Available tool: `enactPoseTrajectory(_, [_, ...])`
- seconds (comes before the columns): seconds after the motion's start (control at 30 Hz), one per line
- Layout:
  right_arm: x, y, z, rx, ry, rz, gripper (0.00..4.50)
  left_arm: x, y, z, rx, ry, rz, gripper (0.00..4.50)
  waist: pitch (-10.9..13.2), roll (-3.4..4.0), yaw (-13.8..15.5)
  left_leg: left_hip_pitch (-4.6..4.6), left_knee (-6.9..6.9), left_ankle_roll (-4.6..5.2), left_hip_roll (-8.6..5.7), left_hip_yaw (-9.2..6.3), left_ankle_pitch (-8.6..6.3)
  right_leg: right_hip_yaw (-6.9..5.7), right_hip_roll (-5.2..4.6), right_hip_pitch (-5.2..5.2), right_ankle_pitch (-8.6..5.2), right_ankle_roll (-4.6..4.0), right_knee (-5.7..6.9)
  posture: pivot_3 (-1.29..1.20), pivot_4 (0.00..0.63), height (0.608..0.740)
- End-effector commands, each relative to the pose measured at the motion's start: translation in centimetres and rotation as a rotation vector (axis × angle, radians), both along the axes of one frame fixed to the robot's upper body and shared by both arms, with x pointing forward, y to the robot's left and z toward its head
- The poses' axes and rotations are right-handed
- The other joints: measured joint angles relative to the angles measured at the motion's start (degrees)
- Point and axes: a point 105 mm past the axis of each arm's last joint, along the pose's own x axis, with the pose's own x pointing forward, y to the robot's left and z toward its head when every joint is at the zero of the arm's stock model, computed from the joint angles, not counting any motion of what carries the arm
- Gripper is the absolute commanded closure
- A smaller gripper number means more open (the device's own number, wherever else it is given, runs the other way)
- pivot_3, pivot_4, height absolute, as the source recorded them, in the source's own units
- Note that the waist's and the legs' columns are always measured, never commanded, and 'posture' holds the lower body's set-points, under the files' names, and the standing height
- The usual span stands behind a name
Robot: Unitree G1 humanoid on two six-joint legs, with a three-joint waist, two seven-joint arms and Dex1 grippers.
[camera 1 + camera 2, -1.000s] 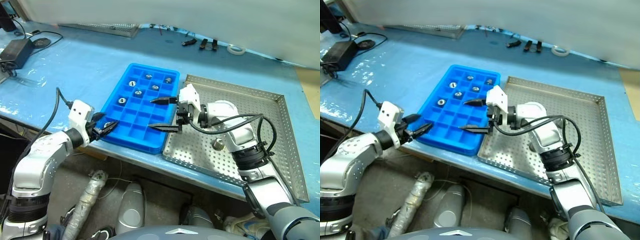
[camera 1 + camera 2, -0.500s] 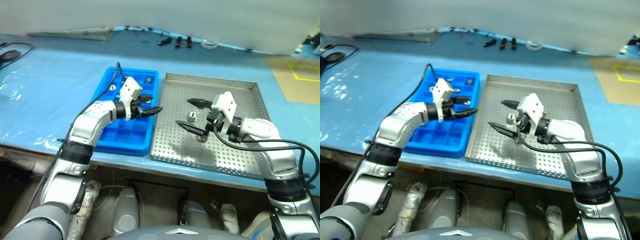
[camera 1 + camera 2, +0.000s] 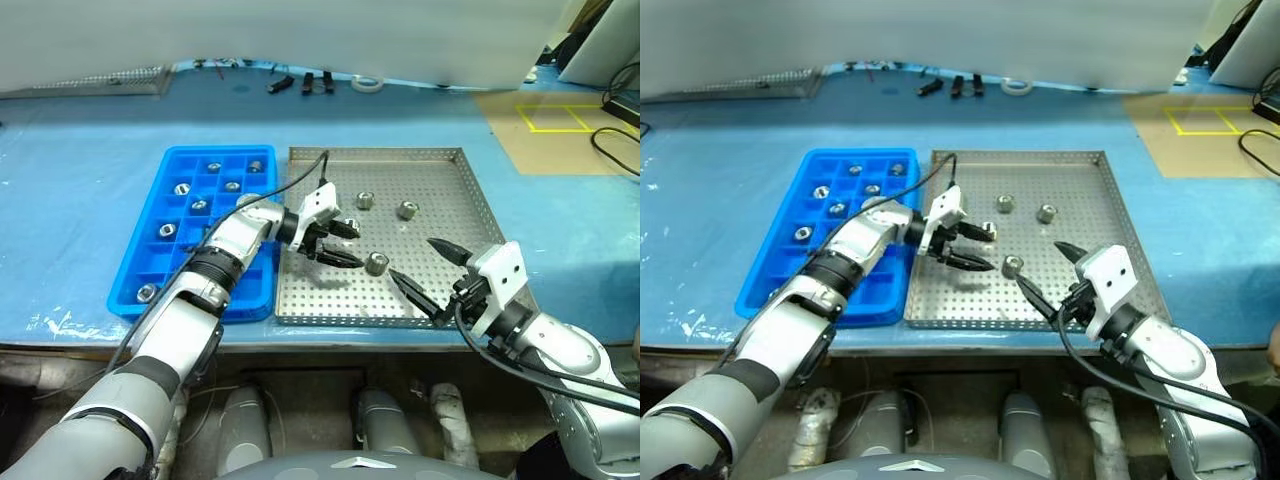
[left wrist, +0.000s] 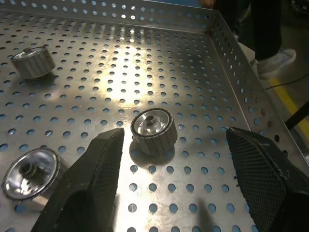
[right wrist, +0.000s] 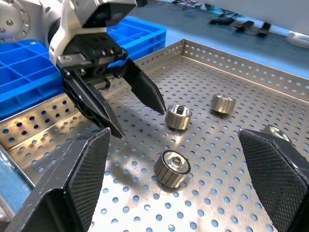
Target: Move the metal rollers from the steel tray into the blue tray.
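Observation:
I should lower my left gripper about 4 cm and move it about 4 cm toward the roller ahead before I close on it, because the steel tray's bare bottom shows between its fingers and the roller.
The steel tray (image 3: pixel 470 215) holds several metal rollers: two near its far side (image 3: pixel 366 200) (image 3: pixel 407 210), one in the middle (image 3: pixel 376 264) and one beside my left gripper (image 5: pixel 178 116). My left gripper (image 3: pixel 358 247) reaches over the tray from the blue tray's side and stands open. In the left wrist view a roller (image 4: pixel 153 130) lies on the floor just ahead, between the fingers (image 4: pixel 91 183). Open and empty, my right gripper (image 3: pixel 411 257) hovers over the tray's near right part. The blue tray (image 3: pixel 150 260) to the left holds several rollers (image 3: pixel 199 205), one to a compartment.
Both trays sit on a blue-covered table (image 3: pixel 80 200). Small dark tools (image 3: pixel 305 84) and a tape ring (image 3: pixel 368 84) lie at the table's far edge, with a second perforated tray (image 3: pixel 120 80) at the far left. Cardboard with yellow tape (image 3: pixel 545 125) lies far right.
The camera has swung right. My left gripper moved from over the blue tray to over the steel tray. My right gripper drew back toward the tray's near right. Both stayed open.

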Motion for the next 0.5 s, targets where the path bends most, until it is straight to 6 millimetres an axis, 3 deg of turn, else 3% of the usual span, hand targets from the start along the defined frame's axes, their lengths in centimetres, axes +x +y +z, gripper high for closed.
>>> enactPoseTrajectory(0.03, [-0.5, -0.1, 1.1, -0.001, -0.055, -0.021, 0.00, 0.4, -1.6, 0.9, -0.017, -0.084, -0.020, 0.97, 0.0, -0.01, -0.1, 0.01, 0.02, 0.04, -0.01, 0.07, -0.03, 0.08, -0.02, 0.00, 0.01, 0.03, -0.01, -0.50, 0.150, 0.740])
enactPoseTrajectory(0.3, [-0.6, -1.1, 0.5, -0.012, -0.054, -0.057, 0.00, 0.9, -3.9, -0.8, 0.000, -0.102, 0.058, 0.97, 0.0, 0.00, -1.4, -0.04, 0.05, 0.52, -0.07, 0.46, -0.32, 0.43, -0.07, 0.02, 0.14, 0.22, -0.55, -0.52, 0.150, 0.740])
enactPoseTrajectory(0.5, [-0.6, -0.8, 0.4, -0.014, -0.051, -0.067, 0.00, 0.8, -4.0, -1.6, 0.030, -0.081, 0.066, 0.97, 0.0, -0.01, -1.5, 0.04, 0.06, 0.65, -0.06, 0.69, -0.42, 0.59, -0.09, -0.02, 0.14, 0.23, -0.60, -0.53, 0.150, 0.740])
